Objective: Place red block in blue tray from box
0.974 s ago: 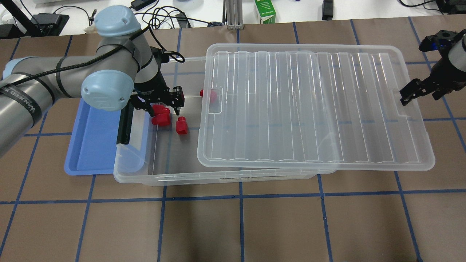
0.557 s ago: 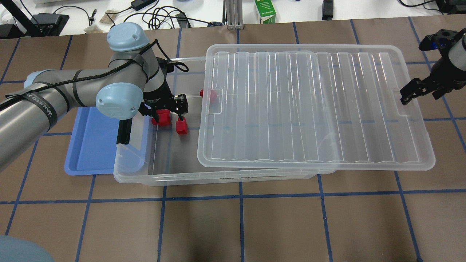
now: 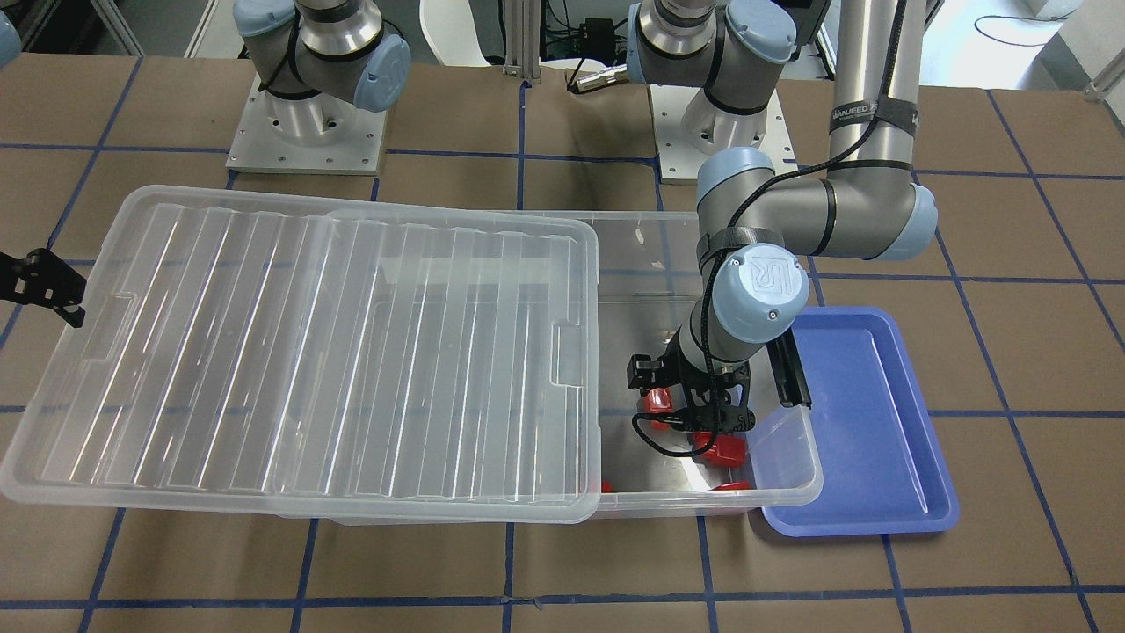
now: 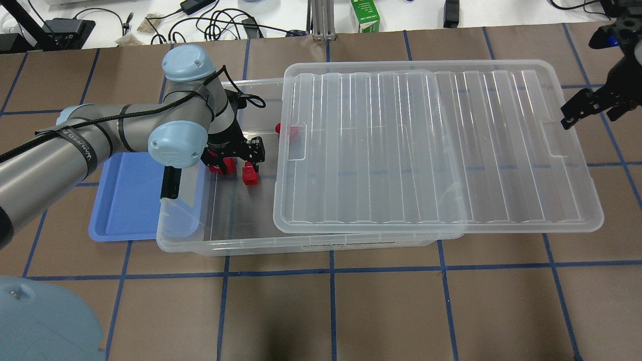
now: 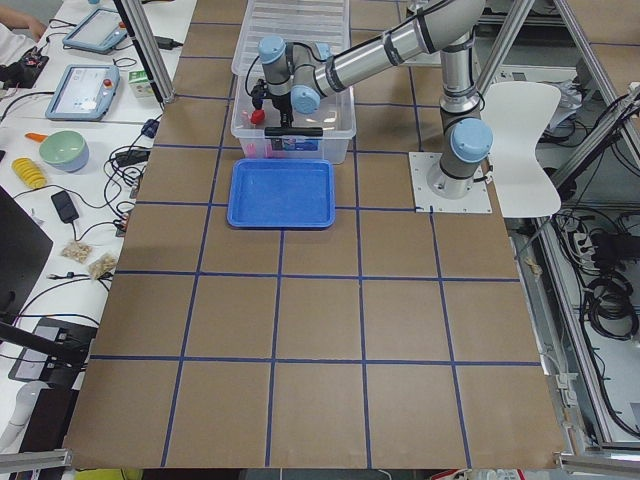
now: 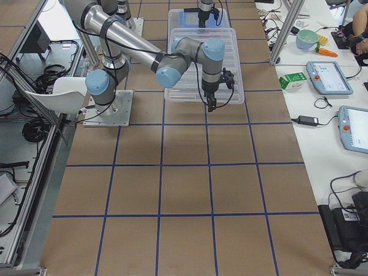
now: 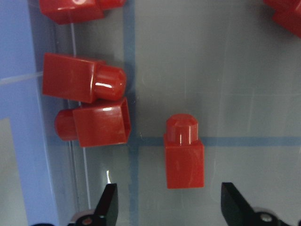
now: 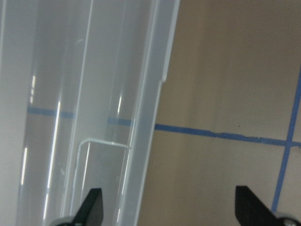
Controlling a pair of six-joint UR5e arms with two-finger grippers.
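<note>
The red block's square body (image 7: 185, 165) has flat facing sides, while the block's knob (image 7: 182, 128) is round. My left gripper will grab the block by that body next.
The clear box (image 4: 241, 243) lies with its ribbed lid (image 4: 431, 150) slid to the right, so its left end is uncovered. Several red blocks lie in that end. My left gripper (image 4: 235, 161) is open and low inside the box. In the left wrist view one red block (image 7: 184, 153) lies just ahead of the open gripper (image 7: 171, 207), and two more (image 7: 94, 128) lie to its left. That block also shows in the overhead view (image 4: 249, 175). The blue tray (image 4: 125, 205) lies against the box's left end, with nothing in it. My right gripper (image 4: 587, 108) is open and empty beside the lid's right edge.
A black latch handle (image 4: 170, 183) stands on the box's left end wall between the gripper and the tray. Another red block (image 4: 293, 133) lies under the lid's edge. Cables and a green carton (image 4: 365, 16) lie beyond the table's far edge.
My left arm has moved right and lower into the box, down to the red blocks. My right gripper has risen a little beside the lid's right edge.
</note>
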